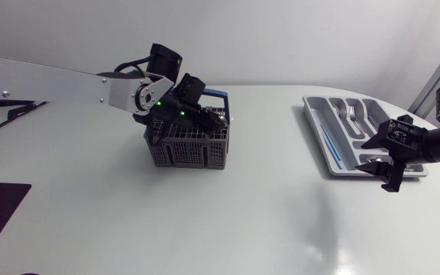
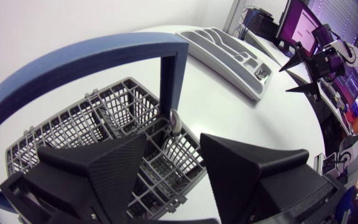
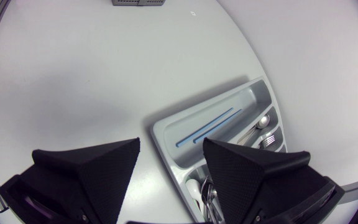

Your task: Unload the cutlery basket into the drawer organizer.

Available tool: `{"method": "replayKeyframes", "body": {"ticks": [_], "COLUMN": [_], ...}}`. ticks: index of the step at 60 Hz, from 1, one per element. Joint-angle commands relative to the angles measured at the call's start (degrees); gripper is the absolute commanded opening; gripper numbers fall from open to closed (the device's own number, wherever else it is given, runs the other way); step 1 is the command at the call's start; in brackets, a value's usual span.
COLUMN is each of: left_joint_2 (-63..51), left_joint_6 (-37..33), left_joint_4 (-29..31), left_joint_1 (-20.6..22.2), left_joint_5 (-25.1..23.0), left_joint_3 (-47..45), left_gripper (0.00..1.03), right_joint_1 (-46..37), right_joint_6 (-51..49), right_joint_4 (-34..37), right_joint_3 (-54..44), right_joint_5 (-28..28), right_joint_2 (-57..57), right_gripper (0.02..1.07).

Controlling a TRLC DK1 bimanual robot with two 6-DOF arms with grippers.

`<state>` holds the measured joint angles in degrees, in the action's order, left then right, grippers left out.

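The cutlery piece's rounded end pokes up above the basket bars that close in around the piece. My left gripper will grab that end next.
The dark grey cutlery basket [image 1: 188, 145] with a blue handle [image 2: 104, 56] stands left of the table's middle. My left gripper [image 1: 212, 118] hangs over its right end, open; a silver cutlery end [image 2: 174, 121] pokes up from a compartment in the gap ahead of its fingers [image 2: 104, 174], touching neither. The grey drawer organizer [image 1: 319, 130] lies at the far right, with a fork [image 1: 351, 114] in it. My right gripper [image 1: 363, 156] hovers open and empty over the organizer's [image 3: 166, 127] near end, where a spoon [image 3: 263, 120] and other cutlery lie in the compartments.
Two blue strips [image 3: 207, 124] lie in the organizer's long compartment. Bare white table stretches between basket and organizer. The table's rounded edge runs just beyond the organizer on the right.
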<state>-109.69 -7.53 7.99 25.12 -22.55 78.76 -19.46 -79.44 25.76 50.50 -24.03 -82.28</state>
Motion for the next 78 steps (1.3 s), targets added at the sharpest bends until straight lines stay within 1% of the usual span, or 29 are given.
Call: {"method": "replayKeyframes", "body": {"ticks": [1,13,16,21,40,44,48,58,67,72,78], "left_joint_2": [-0.35,-1.32,-1.32,-1.58,-3.34,-3.43,-3.43,-3.43,-3.51,-3.60,-3.60], "left_joint_6": [-0.56,-0.47,-0.38,-0.03,-0.03,0.06,0.06,-0.03,-0.03,-0.03,-0.03], "left_joint_4": [-2.10,-4.47,-5.35,-6.32,-6.58,-6.67,-7.20,-7.73,-8.08,-8.34,-8.34], "left_joint_1": [0.01,0.98,1.15,1.42,2.03,2.03,1.95,2.03,2.30,2.39,2.56], "left_joint_5": [-1.01,-1.45,-1.45,-1.45,-1.45,-1.45,-1.45,-1.45,-1.45,-1.45,-1.45], "left_joint_3": [-2.47,-2.91,-2.91,-2.65,-1.51,-1.51,-1.77,-1.95,-2.03,-2.12,-2.12], "left_gripper": [0.55,0.54,0.48,0.42,0.30,0.30,0.27,0.24,0.24,0.20,0.20], "right_joint_1": [0.74,1.01,1.01,1.09,4.70,5.75,6.54,9.00,12.08,13.84,16.21], "right_joint_6": [1.13,1.13,1.13,1.13,4.82,6.14,7.11,8.95,11.68,14.31,17.21], "right_joint_4": [0.43,0.35,0.35,0.35,0.26,0.26,0.26,-0.01,-1.41,-3.08,-5.02], "right_joint_3": [-1.55,-1.98,-2.07,-2.16,-3.13,-3.22,-3.22,-3.83,-4.27,-4.62,-4.71], "right_joint_5": [-0.31,-0.31,-0.40,-0.58,-2.77,-3.48,-4.18,-4.62,-4.97,-5.15,-5.06], "right_joint_2": [0.72,0.72,0.72,0.72,1.95,2.04,2.12,2.12,1.86,1.51,1.33], "right_gripper": [0.77,0.77,0.77,0.77,0.77,0.77,0.77,0.77,0.77,0.77,0.77]}}
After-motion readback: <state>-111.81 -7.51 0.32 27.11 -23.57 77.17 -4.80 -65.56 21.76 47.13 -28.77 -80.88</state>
